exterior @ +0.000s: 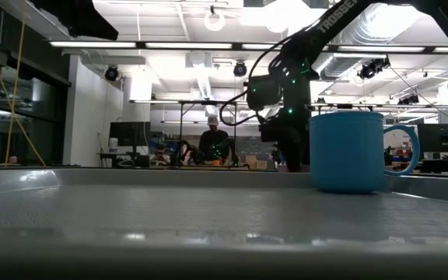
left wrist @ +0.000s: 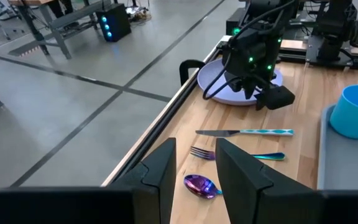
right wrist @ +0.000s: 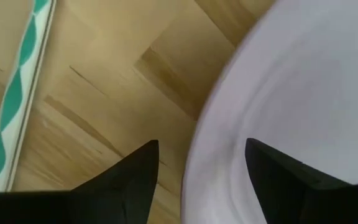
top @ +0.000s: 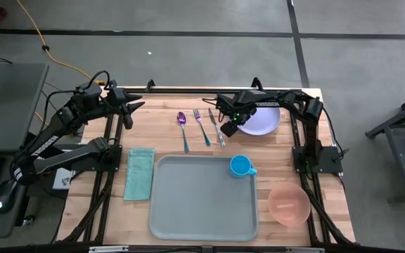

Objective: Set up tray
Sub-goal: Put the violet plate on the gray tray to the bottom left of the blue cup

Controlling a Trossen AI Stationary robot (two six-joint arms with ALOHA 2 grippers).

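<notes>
My right gripper closes on the plate next, since the fingers reach down astride the lavender plate's rim [right wrist: 197, 149], the outer one low by the wood.
The pale grey-blue tray [top: 188, 211] lies at the table's near middle, and a blue cup [top: 240, 166] stands upright in its far right corner. A lavender plate [top: 262, 121] rests flat at the far right. My right gripper [right wrist: 201, 186] points down, open, at the plate's left rim [right wrist: 194, 155]. One finger is over the wood and the other over the plate; no touch shows. My left gripper [left wrist: 194, 171] waits raised at the far left, open with nothing between its fingers.
A spoon [top: 182, 126], a fork [top: 201, 126] and a knife [top: 217, 129] lie side by side between the arms, just left of the plate. A teal folded cloth [top: 140, 173] lies left of the tray, a pink bowl [top: 289, 204] to its right. A person [exterior: 214, 144] sits far behind.
</notes>
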